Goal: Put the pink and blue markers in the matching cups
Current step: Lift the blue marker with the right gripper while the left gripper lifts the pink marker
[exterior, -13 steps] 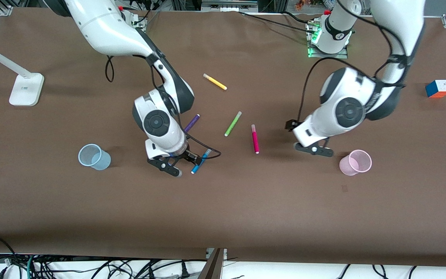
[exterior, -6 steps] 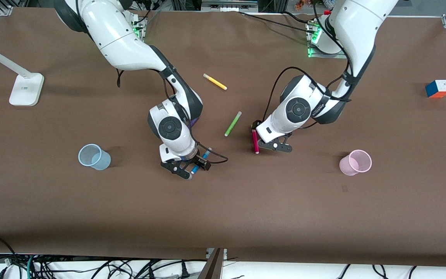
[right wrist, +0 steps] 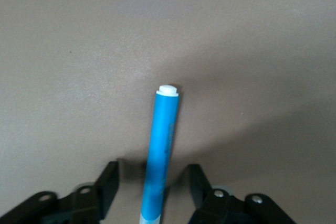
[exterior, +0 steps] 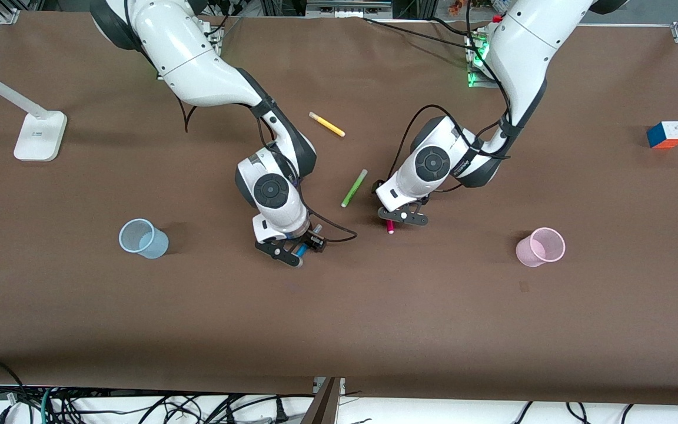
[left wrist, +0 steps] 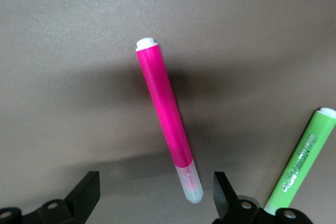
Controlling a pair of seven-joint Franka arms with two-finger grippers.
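My left gripper should close now. Its fingers are on either side of the marker's pale cap end, so they would hold the pink marker (exterior: 389, 227).
The blue marker (right wrist: 164, 140) lies on the brown table between the fingers of my right gripper (right wrist: 152, 187), which is open and low over it, with a gap on each side. In the front view only a bit of the blue marker (exterior: 301, 251) shows under the right gripper (exterior: 292, 252). My left gripper (left wrist: 155, 200) is open wide, with the pale cap end of the pink marker (left wrist: 165, 116) between its fingers, untouched. In the front view the left gripper (exterior: 401, 217) covers most of the pink marker (exterior: 389, 227). The pale blue cup (exterior: 143, 238) stands toward the right arm's end, the pale pink cup (exterior: 541, 246) toward the left arm's end.
A lime-green pen (exterior: 354, 188) lies between the two grippers and shows beside the left gripper in the left wrist view (left wrist: 302, 166). A yellow pen (exterior: 326, 124) lies farther from the front camera. A colour cube (exterior: 666, 135) and a white lamp base (exterior: 40, 136) sit at the table's ends.
My left arm swung from beside the pink cup to over the pink marker. My right gripper shifted sideways and now straddles the blue marker. Both markers and both cups stayed put.
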